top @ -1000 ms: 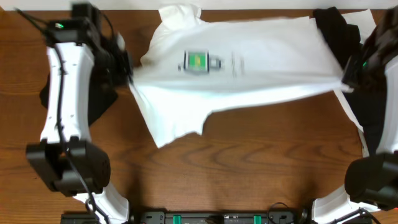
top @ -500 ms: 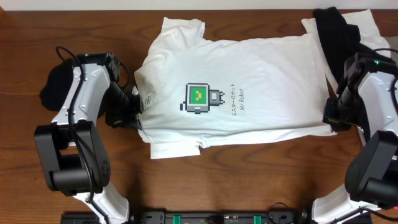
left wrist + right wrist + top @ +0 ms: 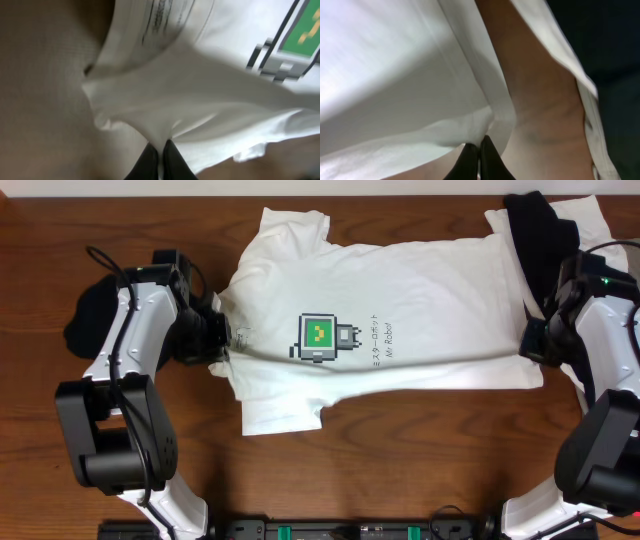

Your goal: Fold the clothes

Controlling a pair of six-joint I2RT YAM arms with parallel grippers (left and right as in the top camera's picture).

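The green pixel-robot print [image 3: 320, 337] is still uncovered, so the fold would drop short if the robot opened its left gripper now. The left gripper needs to first move the collar end.
A white T-shirt [image 3: 400, 290] with a green pixel-robot print [image 3: 320, 337] and black text lies spread across the table, collar to the left and hem to the right. My left gripper [image 3: 222, 340] is shut on the shirt at the collar end, and in the left wrist view the cloth [image 3: 200, 85] bunches up between the dark fingertips [image 3: 146, 162]. My right gripper [image 3: 535, 345] is shut on the hem edge at the right; in the right wrist view the white fabric [image 3: 395, 75] is pinched between its fingertips [image 3: 491, 160]. One sleeve [image 3: 280, 408] points toward the near edge.
A black garment [image 3: 545, 225] lies on another white piece [image 3: 593, 220] at the back right corner. A dark garment [image 3: 92, 315] sits at the left behind my left arm. Bare wooden table [image 3: 400, 460] runs along the near side.
The shirt came down from a stretched, lifted hold to lie mostly on the table, its near side still held up. Both grippers then shifted slightly toward the far side, still gripping it.
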